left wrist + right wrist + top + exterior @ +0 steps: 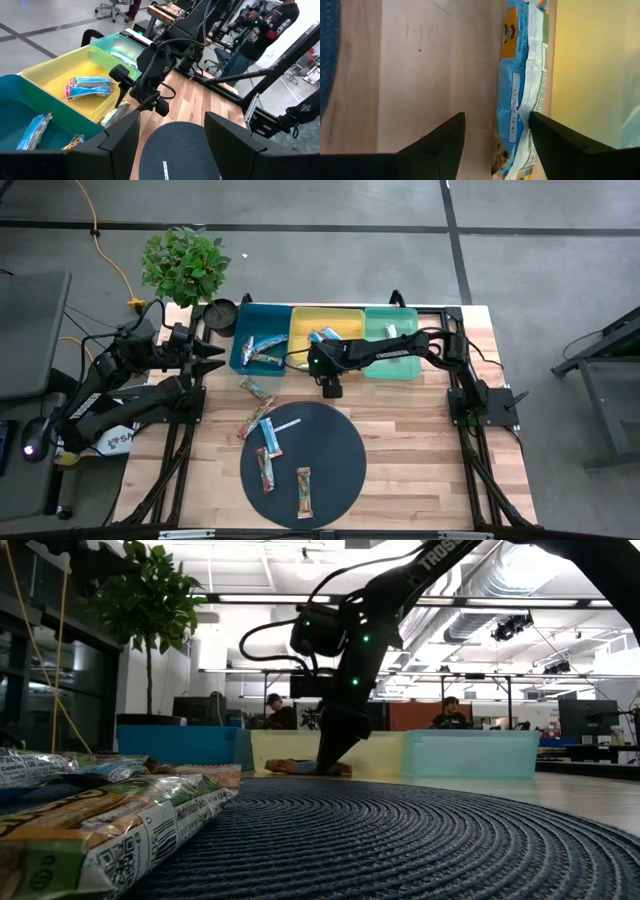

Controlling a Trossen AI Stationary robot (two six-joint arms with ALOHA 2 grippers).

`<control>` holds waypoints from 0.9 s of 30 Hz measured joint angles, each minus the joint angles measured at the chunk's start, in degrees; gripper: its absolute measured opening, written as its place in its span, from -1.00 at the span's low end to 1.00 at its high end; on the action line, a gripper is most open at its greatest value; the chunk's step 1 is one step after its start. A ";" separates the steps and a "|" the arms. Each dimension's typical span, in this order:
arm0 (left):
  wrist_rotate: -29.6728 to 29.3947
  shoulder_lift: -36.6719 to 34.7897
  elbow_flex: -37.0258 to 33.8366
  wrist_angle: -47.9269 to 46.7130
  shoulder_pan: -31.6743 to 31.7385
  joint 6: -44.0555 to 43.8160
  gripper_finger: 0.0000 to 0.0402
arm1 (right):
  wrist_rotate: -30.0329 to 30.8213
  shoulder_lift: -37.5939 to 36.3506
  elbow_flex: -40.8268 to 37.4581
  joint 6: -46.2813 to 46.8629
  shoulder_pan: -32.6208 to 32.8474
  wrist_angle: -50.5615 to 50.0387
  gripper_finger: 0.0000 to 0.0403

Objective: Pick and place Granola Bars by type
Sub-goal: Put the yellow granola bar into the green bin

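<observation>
The right gripper's fingers reach down on both sides of the blue bar's middle (511, 116), and one creases its white side (525, 104), so the right gripper should close on the bar.
Granola Bars lie in three places. Some are in the bins: blue-wrapped ones in the teal bin (256, 348), the yellow bin (325, 335) and the green bin (391, 330). Loose bars (257, 389) lie on the wood, and others, such as a multicolour one (303, 491), rest flat on the round dark mat (335, 450). My right gripper (331, 387) points down just before the yellow bin's near wall. It is open (497, 117) astride a blue bar (519, 95) lying flat on the wood along that wall. My left gripper (213, 355) waits open at the table's left. My right gripper comes from above, pointing down, with its fingers across the blue bar's width. One fingertip (540, 125) stands right at the bar's edge on the bin side, and the other (452, 127) stands clear over bare wood. Whether that finger touches the wrapper I cannot tell.
The yellow bin's wall (585, 65) stands close beside the bar. A thin white strip (287, 423) lies on the mat. A potted plant (185, 265) and a black cup (221, 315) stand at the far left corner. People sit in the room behind (275, 712).
</observation>
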 joint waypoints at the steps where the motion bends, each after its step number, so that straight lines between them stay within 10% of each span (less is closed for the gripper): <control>1: -0.02 0.02 0.00 0.00 0.00 0.00 0.09 | 0.28 0.00 -0.06 -0.02 0.02 0.19 0.04; 27: -0.54 0.00 0.00 0.00 0.00 -0.02 0.09 | 1.41 0.00 -0.08 2.24 -0.09 0.94 -0.50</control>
